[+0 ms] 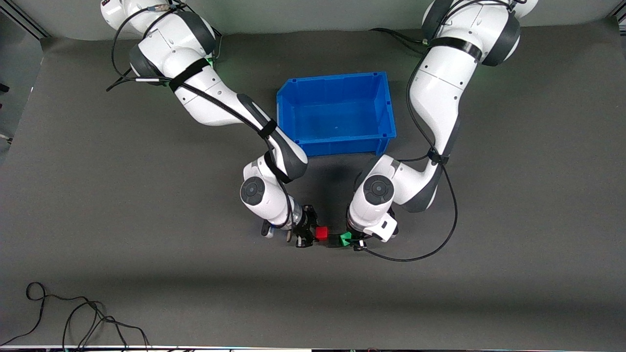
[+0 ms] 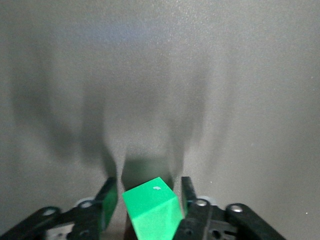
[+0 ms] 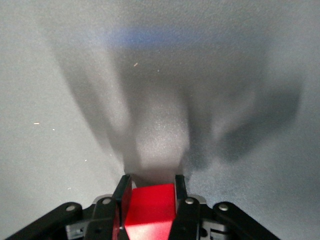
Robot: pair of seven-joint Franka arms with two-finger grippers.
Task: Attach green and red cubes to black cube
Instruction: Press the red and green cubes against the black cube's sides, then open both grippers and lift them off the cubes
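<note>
The red cube (image 1: 321, 232) is low beside the black cube (image 1: 334, 240), so my right gripper needs to open.
The red cube (image 1: 321, 232), the black cube (image 1: 334, 240) and the green cube (image 1: 346, 238) stand in one tight row, nearer the front camera than the blue bin. The black cube is in the middle. My right gripper (image 1: 313, 233) is shut on the red cube (image 3: 151, 205), which sits squarely between its fingers. My left gripper (image 1: 353, 239) is opening around the green cube (image 2: 152, 207), which sits turned askew between its fingers. The black cube does not show clearly in either wrist view.
The blue bin (image 1: 293, 117) stands open and empty toward the robots' bases, between the two arms. A loose black cable (image 1: 73, 318) lies at the front edge toward the right arm's end. Grey mat (image 1: 513, 244) surrounds the cubes.
</note>
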